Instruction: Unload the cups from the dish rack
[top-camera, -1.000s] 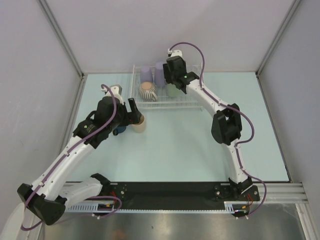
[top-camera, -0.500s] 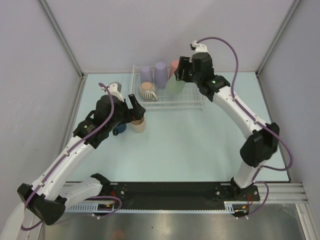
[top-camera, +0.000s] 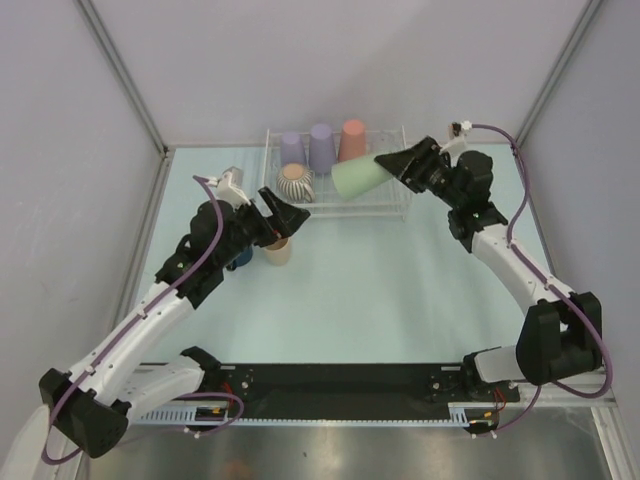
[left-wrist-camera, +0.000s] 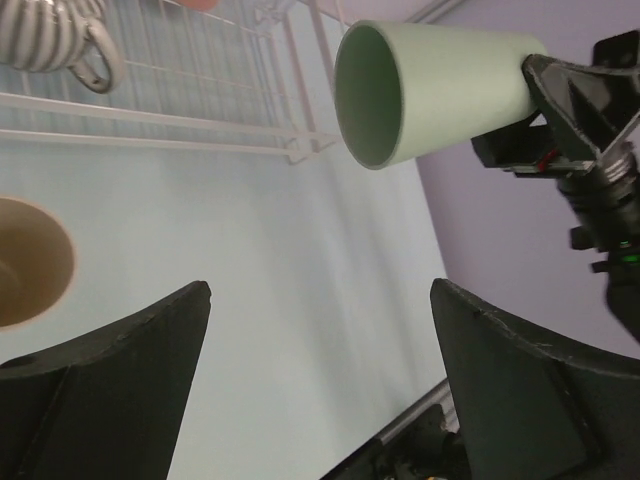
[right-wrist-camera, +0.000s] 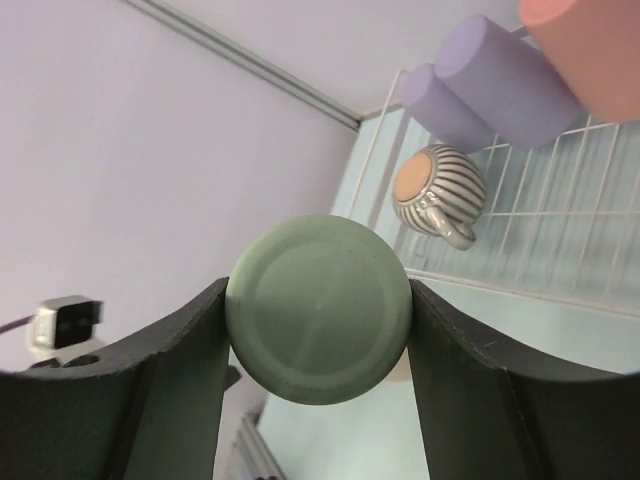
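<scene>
My left gripper grabs the pale green cup by its rim (top-camera: 337, 182) (left-wrist-camera: 401, 115) next, which leaves the cup's base free for the table.
My right gripper (top-camera: 395, 165) is shut on the pale green cup (top-camera: 357, 177) and holds it sideways in the air over the right part of the white wire dish rack (top-camera: 340, 207); its base fills the jaws in the right wrist view (right-wrist-camera: 318, 308). Two lavender cups (top-camera: 292, 149) (top-camera: 321, 146), a salmon cup (top-camera: 352, 138) and a ribbed beige-white cup (top-camera: 295, 183) are in the rack. A tan cup (top-camera: 278, 250) stands on the table in front of the rack's left end. The navy mug (top-camera: 240, 258) is mostly hidden under my left arm. My left gripper (top-camera: 290, 213) is open and empty above the tan cup.
Grey walls with metal corner posts enclose the pale blue table (top-camera: 400, 290). A black rail (top-camera: 340, 380) runs along the near edge by the arm bases. The rack sits against the back wall.
My right gripper has lifted the pale green cup out of the rack, swung right and tipped it sideways. My left gripper has risen off the tan cup and moved slightly right.
</scene>
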